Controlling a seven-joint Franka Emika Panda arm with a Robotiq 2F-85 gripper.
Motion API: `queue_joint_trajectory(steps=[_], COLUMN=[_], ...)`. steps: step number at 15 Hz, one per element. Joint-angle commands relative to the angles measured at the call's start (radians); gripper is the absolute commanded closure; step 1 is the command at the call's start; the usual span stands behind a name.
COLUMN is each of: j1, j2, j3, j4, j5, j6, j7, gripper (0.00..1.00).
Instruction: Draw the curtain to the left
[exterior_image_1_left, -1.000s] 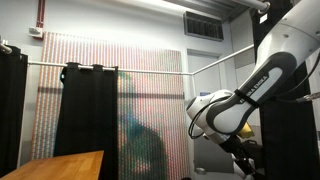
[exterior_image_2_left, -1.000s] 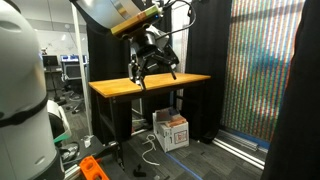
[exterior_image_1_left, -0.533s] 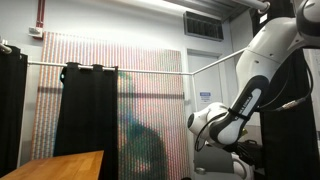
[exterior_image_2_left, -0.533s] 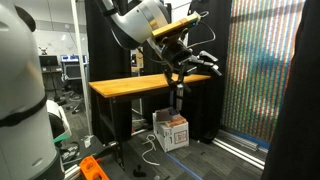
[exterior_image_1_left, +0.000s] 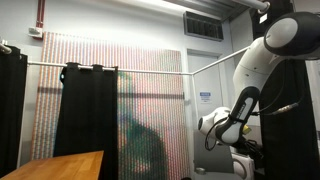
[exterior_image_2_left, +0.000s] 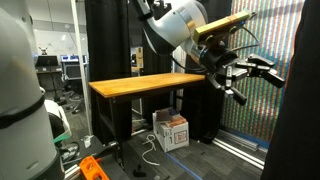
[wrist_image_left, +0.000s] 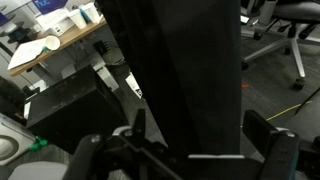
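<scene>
My gripper grabs the black curtain by the hanging edge facing my gripper next, one finger on either side, to draw the curtain across.
A black curtain (exterior_image_1_left: 90, 115) hangs from a horizontal rail (exterior_image_1_left: 150, 72) in front of a striped screen. In the wrist view a black curtain (wrist_image_left: 180, 70) fills the middle, straight ahead of my gripper (wrist_image_left: 205, 138), whose two fingers stand wide apart on either side of it without touching it. In an exterior view my gripper (exterior_image_2_left: 250, 76) is open and empty in mid air, past the end of the wooden table (exterior_image_2_left: 140, 86), beside a dark curtain (exterior_image_2_left: 303, 100) at the right edge.
Another black curtain (exterior_image_1_left: 12, 105) hangs at the far left. A cardboard box (exterior_image_2_left: 172, 131) stands under the table. A robot base (exterior_image_2_left: 25, 110) fills the left foreground. Office chairs (wrist_image_left: 285, 30) and a desk (wrist_image_left: 50, 50) show behind the curtain.
My arm has swung away from above the table towards the striped screen and the dark curtain. The gripper stays open and empty. The curtain on the rail has not moved.
</scene>
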Motion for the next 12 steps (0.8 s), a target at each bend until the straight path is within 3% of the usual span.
queue_joint_trajectory(steps=[1, 3, 4, 6, 12], j1=[-0.044, -0.062, -0.068, -0.074, -0.075], j2=[0.054, 0.065, 0.064, 0.069, 0.070], j3=[-0.044, -0.057, -0.060, -0.061, -0.057], j4=[0.084, 0.102, 0.105, 0.115, 0.123], j5=[0.000, 0.008, 0.010, 0.014, 0.023], j6=[0.015, 0.020, 0.020, 0.018, 0.014], j7=[-0.051, -0.062, -0.067, -0.067, -0.067], gripper=[0.00, 0.00, 0.25, 0.34, 0.80])
